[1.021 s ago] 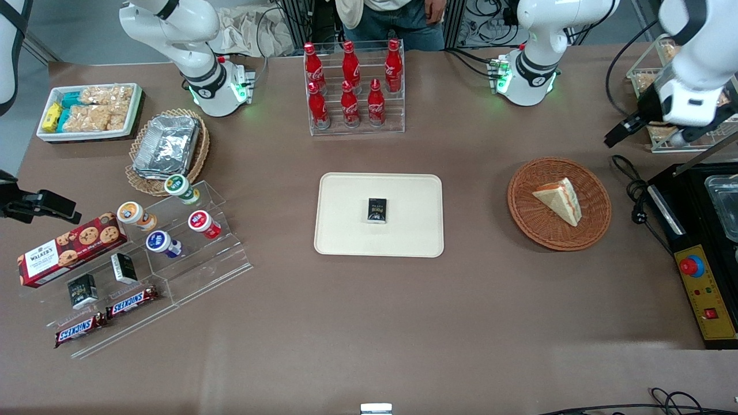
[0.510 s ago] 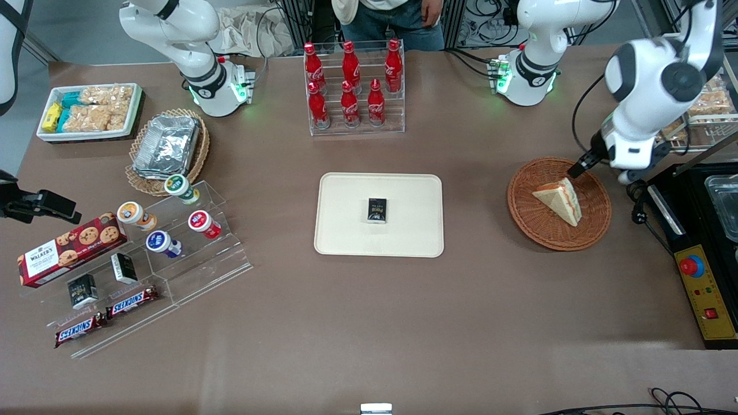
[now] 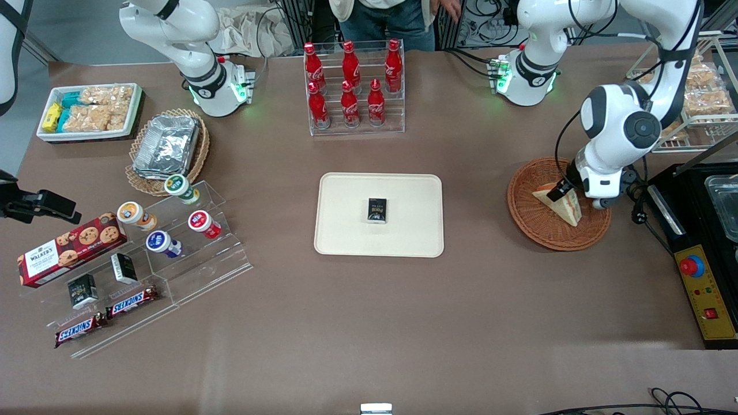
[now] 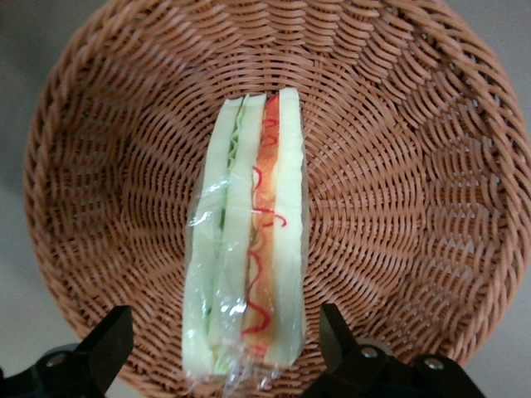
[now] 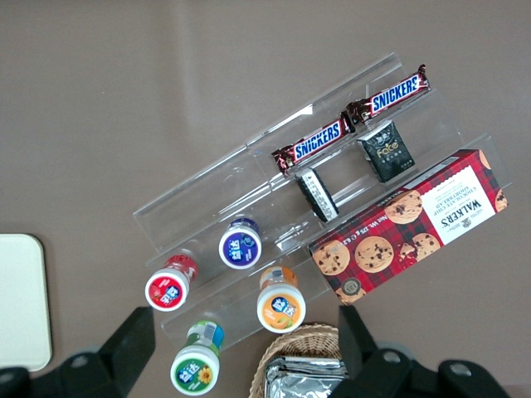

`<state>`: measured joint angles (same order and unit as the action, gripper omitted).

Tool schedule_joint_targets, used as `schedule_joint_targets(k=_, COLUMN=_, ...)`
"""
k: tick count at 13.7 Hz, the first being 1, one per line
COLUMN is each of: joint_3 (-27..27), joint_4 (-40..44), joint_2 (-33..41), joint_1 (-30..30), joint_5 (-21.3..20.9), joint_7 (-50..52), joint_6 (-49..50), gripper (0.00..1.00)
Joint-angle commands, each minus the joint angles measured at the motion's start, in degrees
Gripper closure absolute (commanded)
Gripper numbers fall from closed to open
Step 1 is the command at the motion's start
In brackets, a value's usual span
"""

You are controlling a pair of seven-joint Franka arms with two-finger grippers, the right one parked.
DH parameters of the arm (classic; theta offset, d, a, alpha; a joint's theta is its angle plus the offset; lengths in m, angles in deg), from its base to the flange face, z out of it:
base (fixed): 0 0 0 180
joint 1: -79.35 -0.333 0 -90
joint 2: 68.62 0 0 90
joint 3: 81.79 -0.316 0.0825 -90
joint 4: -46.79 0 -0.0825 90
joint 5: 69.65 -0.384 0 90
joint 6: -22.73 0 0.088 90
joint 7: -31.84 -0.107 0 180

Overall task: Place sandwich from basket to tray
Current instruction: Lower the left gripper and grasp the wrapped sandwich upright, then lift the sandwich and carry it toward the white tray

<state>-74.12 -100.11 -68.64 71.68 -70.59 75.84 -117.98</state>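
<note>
The sandwich needs to go on the cream tray, so my gripper will grab it by its gathered plastic-wrap end next.
The sandwich, a plastic-wrapped white-bread wedge with orange-red and green filling, lies in the round reddish-brown wicker basket toward the working arm's end of the table. My gripper hangs just over the sandwich inside the basket. It is open, one black finger on each flank of the wedge's near end, not touching it. The cream rectangular tray lies mid-table with a small black box on it.
A rack of red cola bottles stands farther from the front camera than the tray. A black machine sits beside the basket at the table's end. Snack display steps and a foil-tray basket lie toward the parked arm's end.
My arm swung from the wire rack at the table's end toward the basket and came down, so the open gripper now straddles the sandwich. The sandwich has not moved.
</note>
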Motion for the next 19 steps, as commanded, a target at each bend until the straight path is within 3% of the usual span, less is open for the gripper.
schedule_joint_targets(k=1, joint_3=0.06, joint_4=0.56, joint_2=-1.47, joint_1=0.12, joint_5=0.06, joint_7=1.17, joint_6=-1.31, gripper=0.26)
schedule_joint_targets(k=2, joint_3=0.06, joint_4=0.56, joint_2=-1.47, joint_1=0.03, joint_5=0.06, joint_7=1.17, joint_6=-1.23, gripper=0.51)
schedule_joint_targets(k=3, joint_3=-0.02, joint_4=0.65, joint_2=-1.56, joint_1=0.03, joint_5=-0.03, joint_7=1.09, joint_6=-1.23, gripper=0.87)
schedule_joint_targets(k=4, joint_3=0.06, joint_4=0.74, joint_2=-1.39, joint_1=0.03, joint_5=-0.03, joint_7=1.00, joint_6=-1.23, gripper=1.00)
schedule_joint_targets(k=6, joint_3=0.06, joint_4=0.91, joint_2=1.06, joint_1=0.12, joint_5=-0.12, joint_7=0.12, joint_6=0.17, gripper=1.00)
schedule_joint_targets(k=9, joint_3=0.15, joint_4=1.88, joint_2=11.84, joint_1=0.12, joint_5=-0.21, joint_7=-5.91, joint_6=12.00, gripper=1.00)
schedule_joint_targets(k=13, joint_3=0.07, joint_4=5.12, joint_2=23.65, joint_1=2.39, joint_5=4.18, joint_7=-17.08, joint_6=28.09, gripper=1.00)
schedule_joint_targets(k=17, joint_3=0.06, joint_4=17.48, joint_2=24.37, joint_1=4.16, joint_5=4.28, joint_7=-23.34, joint_6=43.38, gripper=1.00)
schedule_joint_targets(k=19, joint_3=0.15, joint_4=20.42, joint_2=23.84, joint_1=5.90, joint_5=4.54, joint_7=-24.66, joint_6=45.36, gripper=1.00)
